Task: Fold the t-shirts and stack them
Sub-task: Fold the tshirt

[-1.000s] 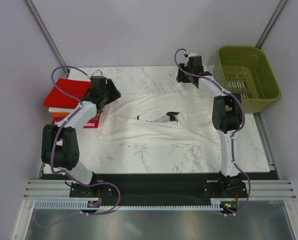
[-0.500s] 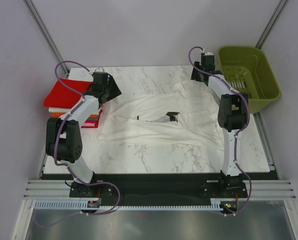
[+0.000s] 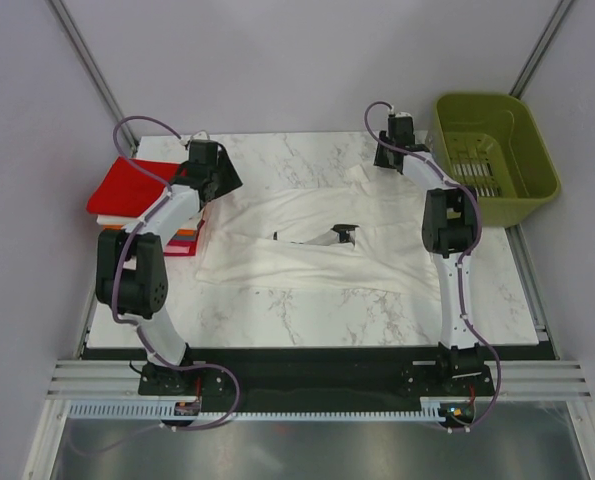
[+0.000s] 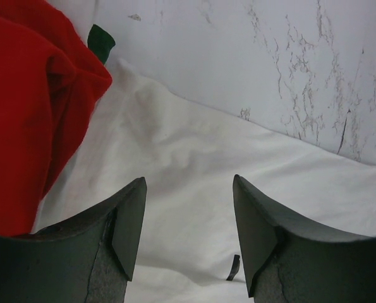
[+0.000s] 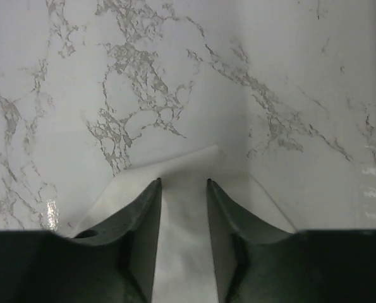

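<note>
My left gripper grabs the white t-shirt [image 3: 317, 245] by its far corner [image 3: 218, 202] beside the stack next, to fold the t-shirt's far edge over.
A large white t-shirt [image 3: 317, 245] lies spread and wrinkled across the marble table. At the left edge stands a stack of folded t-shirts [image 3: 132, 185], red on top with white, orange and pink-red layers under it. My left gripper [image 3: 220, 180] hovers over the white shirt's far left corner beside the stack. In the left wrist view it [image 4: 188, 189] is open over white cloth [image 4: 206, 145], with the red shirt [image 4: 30, 107] to its left. My right gripper [image 3: 387, 155] is at the shirt's far right corner. Its jaws [image 5: 182, 182] stand parted astride the cloth's edge [image 5: 197, 163].
An olive-green plastic basket [image 3: 497, 150] stands off the table's far right corner, close to my right arm. A dark patch [image 3: 332, 235] shows at the white shirt's neck. Bare marble [image 3: 297, 155] runs along the far edge between the two grippers.
My right gripper swung right toward the basket, then back left to the shirt's corner. My left arm shifted slightly toward the far side; the white shirt has not moved.
</note>
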You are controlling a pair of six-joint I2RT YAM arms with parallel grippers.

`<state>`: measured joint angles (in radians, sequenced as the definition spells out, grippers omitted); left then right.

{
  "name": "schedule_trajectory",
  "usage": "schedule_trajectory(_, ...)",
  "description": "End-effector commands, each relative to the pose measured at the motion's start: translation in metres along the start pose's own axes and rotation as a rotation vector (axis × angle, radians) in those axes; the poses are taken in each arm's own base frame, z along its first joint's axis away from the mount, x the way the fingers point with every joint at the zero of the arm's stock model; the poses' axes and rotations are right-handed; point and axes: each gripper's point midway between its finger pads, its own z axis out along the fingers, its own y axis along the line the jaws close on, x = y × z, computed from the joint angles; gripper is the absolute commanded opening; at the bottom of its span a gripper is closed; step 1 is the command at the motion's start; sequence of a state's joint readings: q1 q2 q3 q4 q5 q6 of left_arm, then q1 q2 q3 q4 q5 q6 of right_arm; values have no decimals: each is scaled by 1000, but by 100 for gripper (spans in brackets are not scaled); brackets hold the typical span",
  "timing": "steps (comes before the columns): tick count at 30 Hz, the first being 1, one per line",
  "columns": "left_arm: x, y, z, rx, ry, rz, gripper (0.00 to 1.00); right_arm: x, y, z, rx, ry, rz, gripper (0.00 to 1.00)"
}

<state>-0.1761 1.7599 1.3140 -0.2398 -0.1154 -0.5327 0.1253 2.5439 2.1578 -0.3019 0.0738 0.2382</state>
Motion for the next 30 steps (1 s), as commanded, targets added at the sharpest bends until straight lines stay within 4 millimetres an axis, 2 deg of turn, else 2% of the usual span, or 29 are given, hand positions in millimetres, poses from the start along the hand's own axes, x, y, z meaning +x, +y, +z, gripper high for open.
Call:
schedule_trajectory(1,-14,0,4,-26,-32,53,64,-5,-10,1,53,-9,-11,37)
schedule_trajectory(2,-14,1,5,-29,-32,54,64,-7,-14,-1,75,-10,-12,32)
schedule_trajectory(3,-14,1,5,-31,-33,55,64,-8,-17,-3,93,-12,-12,17)
schedule_trajectory(4,-14,1,7,-33,-29,58,64,-12,-25,-6,142,-25,-11,9)
schedule_trajectory(6,-14,2,13,-43,-24,60,64,-20,-33,-16,193,-45,-4,0)
schedule_trajectory(8,-9,5,22,-64,-8,61,64,-32,-42,-28,229,-71,15,0)
schedule_trajectory(14,-10,4,47,-97,-9,41,64,-65,-58,-62,279,-146,43,0)
schedule_trajectory(20,-13,-4,77,-114,-5,5,63,-86,-68,-91,321,-229,62,0)
schedule_trajectory(21,-20,-7,78,-112,-20,1,63,-87,-68,-93,315,-236,63,0)
schedule_trajectory(22,-15,0,85,-155,-10,1,63,-89,-68,-95,310,-242,63,0)
schedule_trajectory(24,-23,1,87,-187,-26,-14,60,-88,-66,-95,300,-240,62,0)
schedule_trajectory(25,-19,9,90,-228,-18,-12,59,-88,-67,-95,299,-240,64,0)
schedule_trajectory(30,-25,14,97,-268,-41,-40,59,-85,-64,-92,272,-239,69,0)
